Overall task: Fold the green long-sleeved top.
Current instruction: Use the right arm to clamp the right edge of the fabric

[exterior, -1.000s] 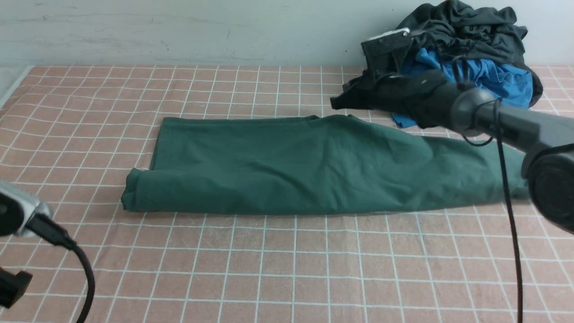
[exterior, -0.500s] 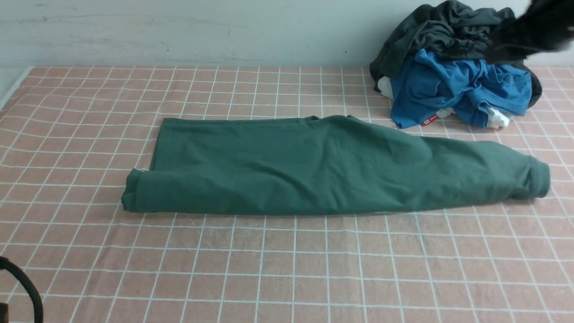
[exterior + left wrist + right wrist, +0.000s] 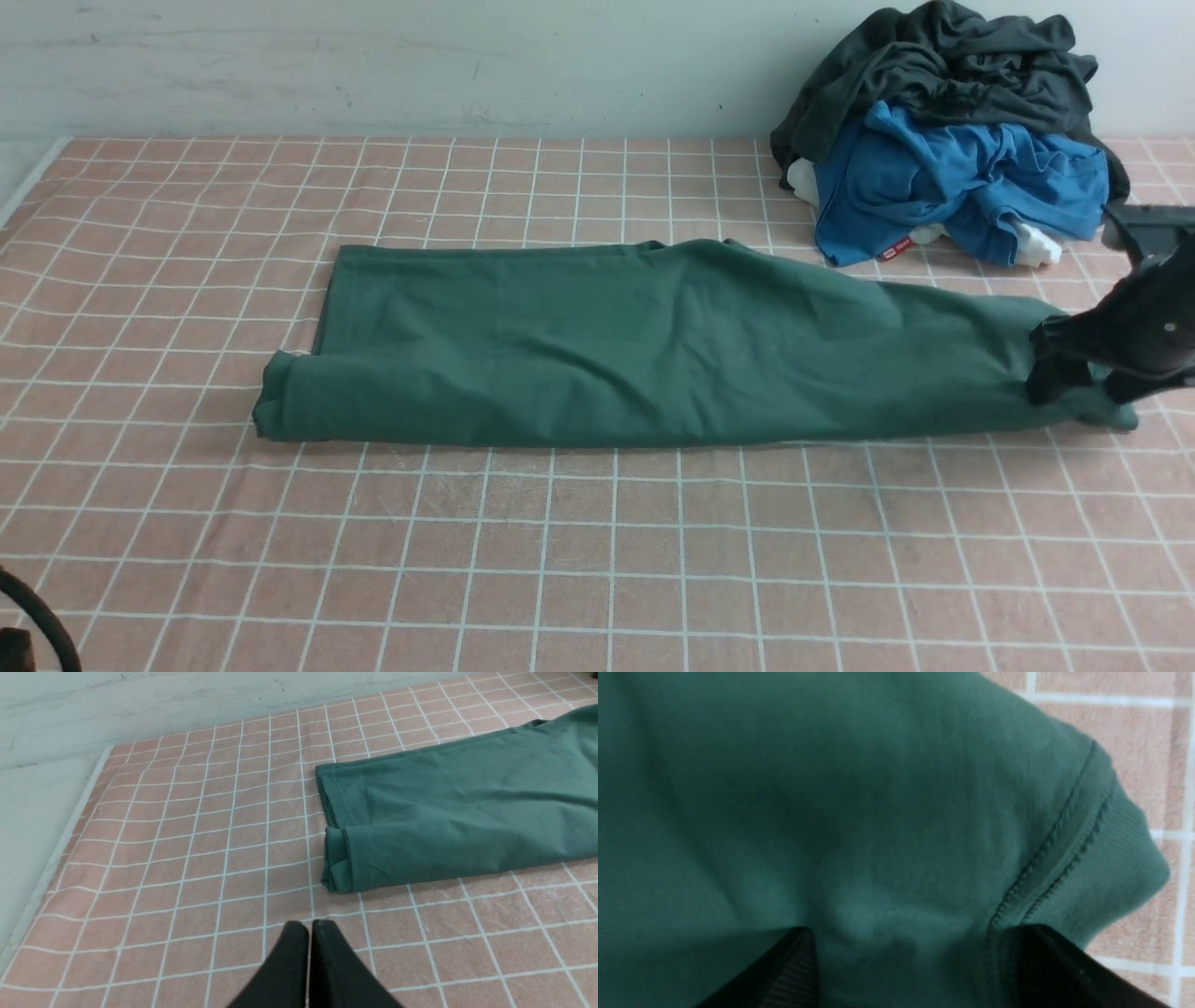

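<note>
Next, my right gripper grabs the green top [image 3: 672, 347] by its stitched ribbed end [image 3: 1103, 409]. Then I fold the top into a shorter bundle.
The green long-sleeved top [image 3: 635, 345] lies folded into a long band across the middle of the checked table. Its rolled left end [image 3: 345, 858] shows in the left wrist view. My right gripper [image 3: 1081, 385] is down on the top's right end, open. In the right wrist view its two fingers straddle the cloth [image 3: 878, 788] beside a stitched ribbed edge [image 3: 1115, 858], and the right gripper [image 3: 908, 952] has green fabric bulging between them. My left gripper [image 3: 309, 926] is shut on nothing, over bare cloth a little short of the rolled end. It is out of the front view.
A heap with a bright blue garment [image 3: 952, 177] under a dark charcoal one [image 3: 943, 56] sits at the back right by the wall. The pink checked tablecloth [image 3: 560, 560] ends at a pale strip [image 3: 28, 835] on the far left.
My right arm left the back edge of the green top, swung up and came down onto the top's right end, its jaws now wide. My left arm drew back out of the front view.
</note>
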`<action>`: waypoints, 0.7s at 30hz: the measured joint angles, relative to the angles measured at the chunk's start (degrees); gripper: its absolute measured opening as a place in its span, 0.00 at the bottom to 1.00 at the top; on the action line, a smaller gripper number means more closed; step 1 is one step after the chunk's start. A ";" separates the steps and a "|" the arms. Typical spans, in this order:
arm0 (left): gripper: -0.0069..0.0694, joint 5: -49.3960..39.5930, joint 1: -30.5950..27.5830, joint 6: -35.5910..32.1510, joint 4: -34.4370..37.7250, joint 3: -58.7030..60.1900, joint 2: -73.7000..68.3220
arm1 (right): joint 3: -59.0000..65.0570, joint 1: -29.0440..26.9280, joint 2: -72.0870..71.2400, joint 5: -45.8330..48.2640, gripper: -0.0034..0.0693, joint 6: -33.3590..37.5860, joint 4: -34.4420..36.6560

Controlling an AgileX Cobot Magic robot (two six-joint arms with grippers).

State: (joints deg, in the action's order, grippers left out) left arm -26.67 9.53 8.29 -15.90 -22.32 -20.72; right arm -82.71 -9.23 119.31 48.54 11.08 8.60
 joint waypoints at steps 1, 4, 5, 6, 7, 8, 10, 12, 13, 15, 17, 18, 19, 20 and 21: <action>0.09 0.48 0.00 0.00 0.00 0.74 0.00 | -0.34 0.00 0.08 -0.09 0.73 -0.93 -0.41; 0.09 1.87 0.00 0.00 0.00 1.64 0.00 | -0.59 0.00 0.14 0.10 0.68 -2.19 -1.03; 0.09 2.27 0.00 0.00 0.00 1.83 0.00 | -1.09 0.00 0.07 0.57 0.67 -2.81 -1.14; 0.09 2.50 0.00 0.00 0.00 1.83 0.00 | -1.14 0.00 0.07 0.74 0.67 -2.82 -1.14; 0.09 2.88 0.00 0.00 0.00 1.83 0.00 | -1.73 0.00 -0.40 1.45 0.68 -3.07 -1.21; 0.09 2.93 0.00 0.00 0.00 1.83 0.00 | -2.14 0.00 -0.84 1.99 0.68 -3.21 -1.21; 0.09 2.93 0.00 0.00 0.00 1.83 0.00 | -2.66 0.00 -2.24 2.41 0.72 -3.58 -1.28; 0.09 2.93 0.00 0.00 0.00 1.83 0.00 | -2.93 0.00 -3.51 2.54 0.76 -4.14 -2.27; 0.09 2.93 0.00 0.00 0.00 1.83 0.00 | -3.07 0.00 -3.75 2.65 0.77 -4.33 -2.92; 0.09 2.93 0.00 0.00 0.00 1.83 0.00 | -3.20 0.00 -3.95 2.90 0.81 -4.61 -4.01; 0.09 2.93 0.00 0.00 0.00 1.83 0.00 | -3.25 0.00 -3.44 3.29 0.84 -5.20 -6.13; 0.09 2.99 0.00 0.00 0.00 1.83 0.00 | -3.25 0.00 -3.26 3.29 0.84 -5.36 -6.21; 0.09 3.14 0.00 0.00 0.00 1.83 0.00 | -3.25 -0.05 -2.35 3.29 0.85 -5.84 -6.79; 0.09 3.28 0.00 0.00 0.00 1.83 0.00 | -3.25 -0.05 -1.90 3.29 0.85 -5.96 -7.09; 0.09 3.90 0.00 0.00 0.00 1.83 0.00 | -3.25 -0.05 -0.73 3.11 0.85 -6.07 -7.17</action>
State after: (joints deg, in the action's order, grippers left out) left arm -22.77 9.53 8.29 -15.90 -20.49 -20.72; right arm -85.96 -9.29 118.58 51.65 5.01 1.42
